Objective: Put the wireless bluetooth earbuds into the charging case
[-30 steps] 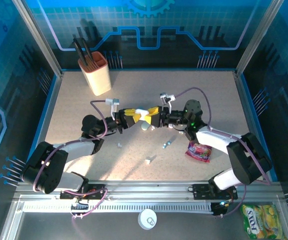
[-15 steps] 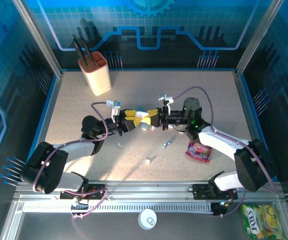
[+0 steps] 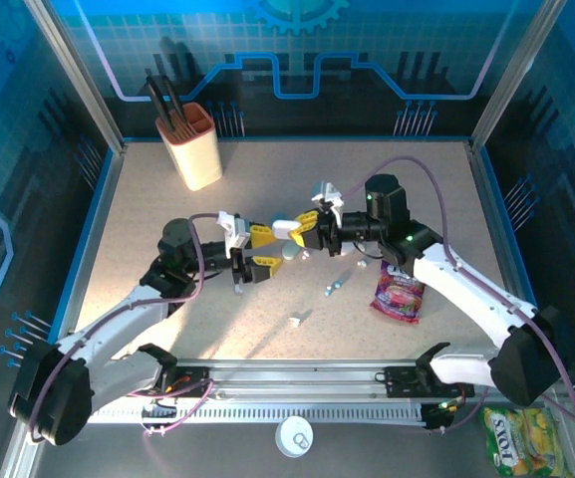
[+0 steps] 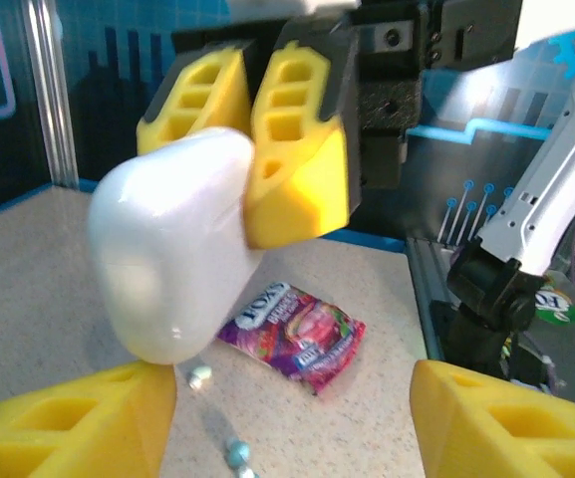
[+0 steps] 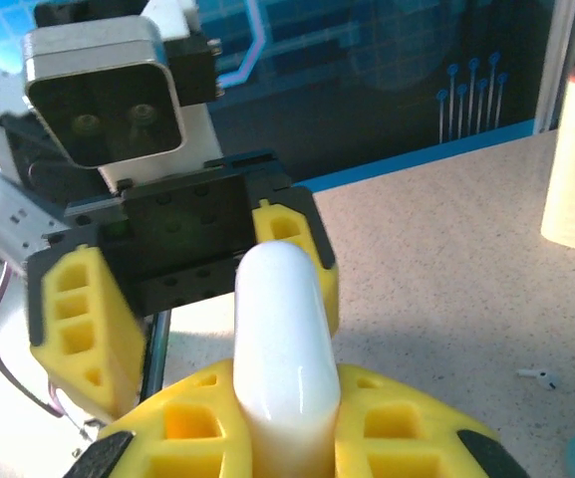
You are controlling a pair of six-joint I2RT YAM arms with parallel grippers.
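Note:
The charging case [image 3: 285,229] has its loose end opposite the right gripper. My left gripper should reach and grab that end so the case can open for inserting earbuds.
A white pebble-shaped charging case [image 3: 285,229] hangs above the table with my right gripper [image 3: 303,228] shut on its end. In the right wrist view the case [image 5: 282,329] stands up between the yellow fingers [image 5: 192,423]. My left gripper [image 3: 264,251] is open just left of the case, not touching it; in its own view the case [image 4: 172,259] floats ahead of the spread gripper [image 4: 287,428]. Tiny earbuds lie loose on the table: a white one [image 3: 294,322], a light-blue pair [image 3: 332,287], another white one [image 3: 360,265].
A light-blue case [image 3: 292,254] rests on the table under the grippers. A purple candy packet [image 3: 397,296] lies right of the earbuds. A beige cup [image 3: 193,146] with dark tools stands at the back left. A second packet [image 3: 523,441] lies off the table, front right.
My left gripper let go of the white case, opened and shifted slightly towards the front. My right gripper shut on the case and held it in nearly the same place.

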